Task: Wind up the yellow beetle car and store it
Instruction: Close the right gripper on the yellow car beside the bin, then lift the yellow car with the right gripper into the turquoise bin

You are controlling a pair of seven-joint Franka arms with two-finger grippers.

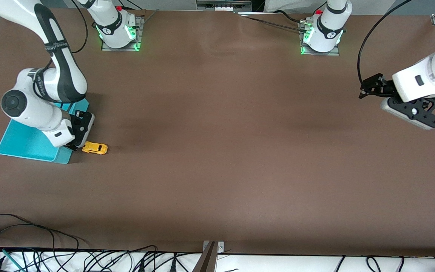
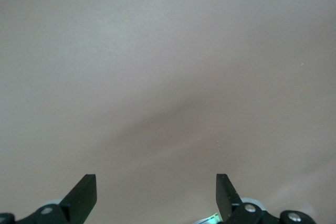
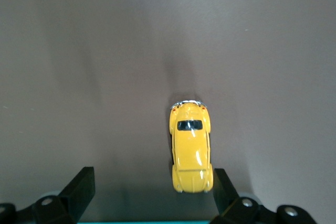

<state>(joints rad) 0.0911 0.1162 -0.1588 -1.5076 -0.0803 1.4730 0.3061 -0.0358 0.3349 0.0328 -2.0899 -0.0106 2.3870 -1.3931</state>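
My right gripper grabs the yellow beetle car by the sides of its body (image 1: 95, 147) next, to store it in the turquoise bin (image 1: 25, 143).
The yellow beetle car (image 1: 94, 148) stands on its wheels on the brown table, just beside the turquoise bin (image 1: 25, 143) on the side toward the left arm's end. My right gripper (image 1: 75, 146) is low at the bin's corner, open and empty. In the right wrist view the car (image 3: 191, 148) has one end level with the fingertips (image 3: 221, 182), close to one finger, not gripped; my right gripper (image 3: 152, 183) is wide open. My left gripper (image 1: 364, 90) waits open and empty above the table at the left arm's end; its wrist view (image 2: 156, 187) shows only bare table.
The bin's rim shows as a teal strip (image 3: 152, 222) under the right gripper. The two arm bases (image 1: 119, 26) (image 1: 321, 32) stand along the table's farthest edge from the front camera. Cables (image 1: 51, 257) lie along the nearest edge.
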